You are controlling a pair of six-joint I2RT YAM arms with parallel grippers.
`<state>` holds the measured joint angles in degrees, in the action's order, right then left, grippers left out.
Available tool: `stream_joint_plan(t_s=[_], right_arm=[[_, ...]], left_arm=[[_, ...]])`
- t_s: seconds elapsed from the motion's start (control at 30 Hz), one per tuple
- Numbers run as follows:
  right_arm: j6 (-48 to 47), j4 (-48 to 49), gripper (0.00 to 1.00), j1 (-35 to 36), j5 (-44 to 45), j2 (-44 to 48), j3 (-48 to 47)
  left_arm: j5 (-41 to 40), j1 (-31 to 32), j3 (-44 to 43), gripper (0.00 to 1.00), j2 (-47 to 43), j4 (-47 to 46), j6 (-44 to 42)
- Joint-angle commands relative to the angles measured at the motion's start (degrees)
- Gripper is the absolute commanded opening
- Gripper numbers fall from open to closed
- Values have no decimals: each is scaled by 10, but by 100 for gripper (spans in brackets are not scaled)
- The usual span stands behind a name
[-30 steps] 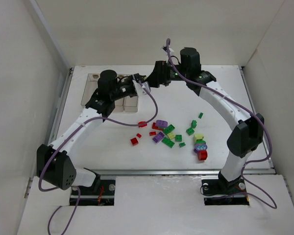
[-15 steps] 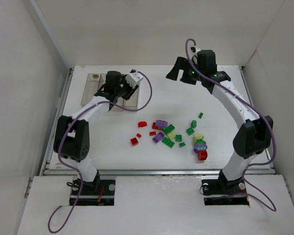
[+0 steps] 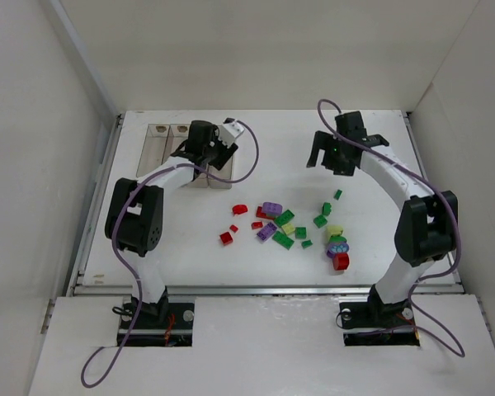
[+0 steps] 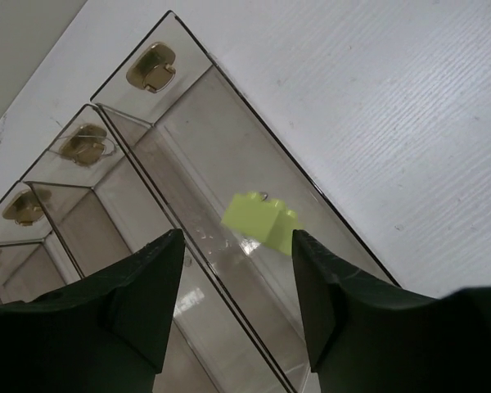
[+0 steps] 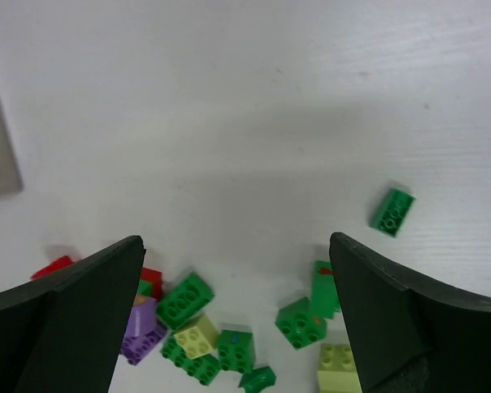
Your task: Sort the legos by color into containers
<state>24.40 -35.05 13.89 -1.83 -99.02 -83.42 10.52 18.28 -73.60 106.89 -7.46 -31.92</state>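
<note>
The right gripper grabs the lone green lego by its long sides next, leaving its ends free for my left gripper to take.
The clear containers [image 3: 158, 150] stand in a row at the far left, and they also show in the left wrist view [image 4: 114, 205]. My left gripper [image 3: 205, 158] hangs open over the rightmost bin. A pale yellow lego [image 4: 262, 221] sits inside that bin, clear of my left gripper [image 4: 237, 307]. The other legos [image 3: 285, 221] lie scattered mid-table in red, green, purple and pale yellow. My right gripper [image 3: 331, 161] is wide open and empty above the far side of the pile. Its view shows green bricks [image 5: 184, 299], a pale yellow one [image 5: 198, 334] and a lone green one [image 5: 392, 211].
White walls close in the table on the left, back and right. A stack of pale yellow, purple and red bricks [image 3: 338, 247] stands at the right of the pile. Several red bricks [image 3: 226, 238] lie at its left.
My right gripper has swung away from the bins to the right and come down toward the pile. My left arm has folded back, its gripper staying over the bins.
</note>
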Motion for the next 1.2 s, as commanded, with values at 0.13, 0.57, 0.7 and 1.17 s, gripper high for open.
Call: stream_joint_plan(t_s=[0.13, 0.57, 0.7, 1.17], right_arm=[[40, 5, 99, -68, 16, 22, 78], [68, 43, 80, -74, 26, -19, 128], [73, 43, 78, -74, 58, -49, 128], [63, 43, 15, -79, 82, -89, 111]], left_arm=[[1, 3, -15, 57, -11, -9, 14], [-46, -3, -166, 55, -33, 156, 74], [-52, -3, -173, 55, -44, 186, 38], [-40, 14, -189, 55, -56, 212, 27]])
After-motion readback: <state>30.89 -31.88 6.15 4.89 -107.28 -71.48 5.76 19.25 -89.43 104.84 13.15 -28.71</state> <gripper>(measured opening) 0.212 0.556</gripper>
